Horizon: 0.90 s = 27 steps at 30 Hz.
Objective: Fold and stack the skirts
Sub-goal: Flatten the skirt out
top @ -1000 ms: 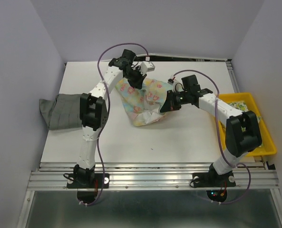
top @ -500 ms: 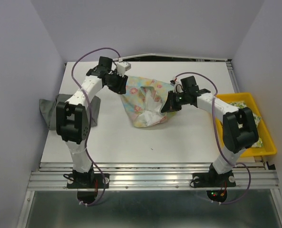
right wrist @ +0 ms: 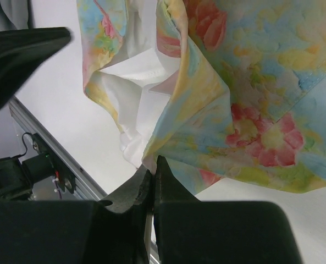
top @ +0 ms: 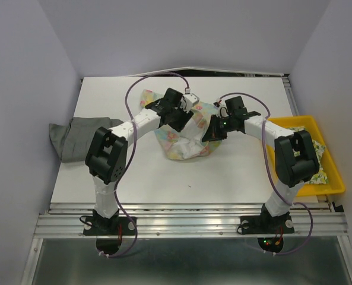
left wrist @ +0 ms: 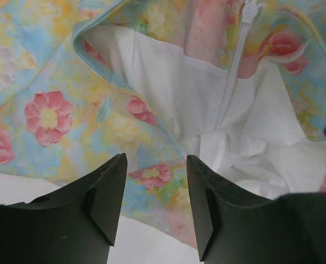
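Observation:
I should grab the floral skirt by its edge [top: 180,132] [left wrist: 164,132] with my left gripper next, beside the white lining and opposite my right gripper's hold, to spread the skirt for folding.
The pastel yellow-blue skirt with pink flowers [top: 178,145] lies bunched at mid-table, its white lining and zipper [left wrist: 234,71] turned up. My left gripper [top: 184,123] hovers over it, open, with nothing between its fingers [left wrist: 156,203]. My right gripper [top: 209,135] is shut on the floral skirt's edge [right wrist: 153,165] at the skirt's right side. The plain grey skirt [top: 81,138] lies folded at the table's left edge. A pale skirt with green-yellow print [top: 320,172] rests in the tray.
A yellow plastic tray [top: 294,120] sits at the right edge of the table, beside the right arm. Purple cables loop above both arms. The table's metal front rail [right wrist: 47,159] shows past the skirt in the right wrist view.
My left gripper has opened and let go of the floral skirt's corner. The arm swung out to the left, then back over the skirt. The right gripper kept its pinch.

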Available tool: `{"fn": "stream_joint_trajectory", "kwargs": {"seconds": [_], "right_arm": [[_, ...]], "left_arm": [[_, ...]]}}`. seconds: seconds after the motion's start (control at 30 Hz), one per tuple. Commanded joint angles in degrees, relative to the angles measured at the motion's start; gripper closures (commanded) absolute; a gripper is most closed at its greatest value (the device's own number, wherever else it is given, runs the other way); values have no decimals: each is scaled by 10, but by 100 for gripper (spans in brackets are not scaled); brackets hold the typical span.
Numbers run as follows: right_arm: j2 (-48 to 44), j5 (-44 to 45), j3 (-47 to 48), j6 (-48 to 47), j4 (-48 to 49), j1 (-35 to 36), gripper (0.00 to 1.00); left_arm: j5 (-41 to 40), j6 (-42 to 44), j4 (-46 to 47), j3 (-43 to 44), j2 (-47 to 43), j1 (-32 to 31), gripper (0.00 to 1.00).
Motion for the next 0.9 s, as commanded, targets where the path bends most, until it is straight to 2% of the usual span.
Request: {"fn": "stream_joint_trajectory", "kwargs": {"seconds": [0.0,0.1,0.5,0.87], "right_arm": [[-15,14,10,-2,21,-9,99],[-15,18,8,-3,22,-9,99],[-15,28,7,-9,21,-9,99],[-11,33,7,-12,22,-9,99]], "left_arm": [[-91,-16,12,44,35,-28,41],[-124,-20,-13,68,66,-34,41],[-188,-31,-8,48,97,-44,44],[-149,-40,3,6,72,-66,42]]}}
